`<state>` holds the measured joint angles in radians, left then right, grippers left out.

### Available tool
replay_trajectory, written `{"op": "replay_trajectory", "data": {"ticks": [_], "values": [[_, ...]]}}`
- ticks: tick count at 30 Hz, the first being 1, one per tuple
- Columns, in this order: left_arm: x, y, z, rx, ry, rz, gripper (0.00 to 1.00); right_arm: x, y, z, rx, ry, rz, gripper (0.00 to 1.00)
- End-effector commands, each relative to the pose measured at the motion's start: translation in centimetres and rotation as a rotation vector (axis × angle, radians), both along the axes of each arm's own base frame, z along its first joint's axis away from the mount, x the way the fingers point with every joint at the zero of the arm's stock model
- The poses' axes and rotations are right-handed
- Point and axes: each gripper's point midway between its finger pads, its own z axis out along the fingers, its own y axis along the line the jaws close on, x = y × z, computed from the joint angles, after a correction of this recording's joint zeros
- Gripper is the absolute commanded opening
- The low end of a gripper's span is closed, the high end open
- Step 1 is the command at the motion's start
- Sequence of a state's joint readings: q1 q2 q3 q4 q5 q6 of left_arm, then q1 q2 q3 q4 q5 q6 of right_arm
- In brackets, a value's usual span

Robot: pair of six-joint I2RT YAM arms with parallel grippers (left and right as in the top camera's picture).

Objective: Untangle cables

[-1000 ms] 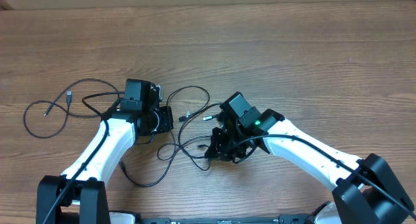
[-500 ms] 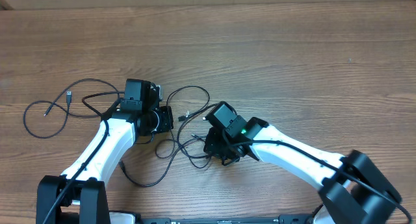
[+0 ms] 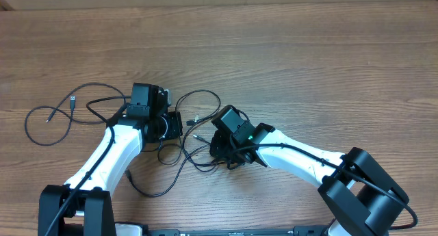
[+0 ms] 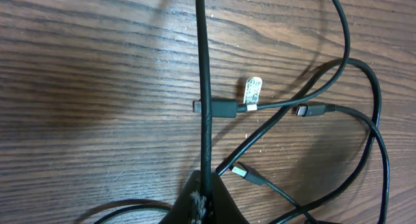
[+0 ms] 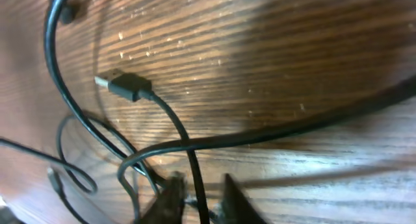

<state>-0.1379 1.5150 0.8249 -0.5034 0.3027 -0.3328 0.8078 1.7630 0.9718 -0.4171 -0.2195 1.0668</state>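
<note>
My left gripper should open now, because flat wood is below the black cable, so the cable would come to rest by the tagged plug.
Several thin black cables (image 3: 195, 143) lie tangled on the wooden table between my two grippers, and one loop (image 3: 48, 123) trails off to the left. My left gripper (image 3: 176, 125) is shut on a black cable (image 4: 205, 87) that runs straight ahead from its fingertips (image 4: 207, 188). A plug with a white tag (image 4: 252, 94) lies just beyond. My right gripper (image 3: 220, 154) is low over the tangle. Its jaws (image 5: 200, 195) stand slightly apart with one thin cable (image 5: 194, 172) running between the fingers (image 5: 170, 193), not pinched. A USB plug (image 5: 123, 86) lies ahead of it.
The table (image 3: 308, 58) is brown wood. More plug ends (image 4: 313, 110) lie on it near the left gripper. Thicker black cables run along both white arms (image 3: 301, 157) toward their bases at the front edge.
The right arm has swung left, bringing its gripper closer to the tangle and the left gripper. The left arm has stayed put.
</note>
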Motion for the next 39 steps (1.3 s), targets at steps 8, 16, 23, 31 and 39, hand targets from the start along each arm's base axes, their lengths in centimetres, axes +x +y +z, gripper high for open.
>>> {"op": "replay_trajectory", "data": {"ticks": [8,16,23,31,39], "values": [[-0.2,-0.2,0.0,0.007,-0.009,-0.028,0.04,0.2,-0.6,-0.5,-0.036,-0.016,-0.008,0.36],[-0.7,1.6,-0.8,0.110,0.019,0.005,0.11,1.8,-2.3,-0.6,-0.050,-0.023,-0.030,0.40],[-2.2,1.9,-1.3,0.120,0.086,0.002,0.36,2.0,-2.7,-0.7,-0.049,-0.008,-0.042,0.40],[-3.8,3.7,-1.9,0.205,0.167,0.081,0.41,1.9,-2.8,-0.7,-0.051,-0.005,-0.042,0.41],[-4.9,4.2,-2.2,0.224,0.217,0.098,0.40,1.8,-2.8,-0.7,-0.051,-0.001,-0.040,0.41]]}}
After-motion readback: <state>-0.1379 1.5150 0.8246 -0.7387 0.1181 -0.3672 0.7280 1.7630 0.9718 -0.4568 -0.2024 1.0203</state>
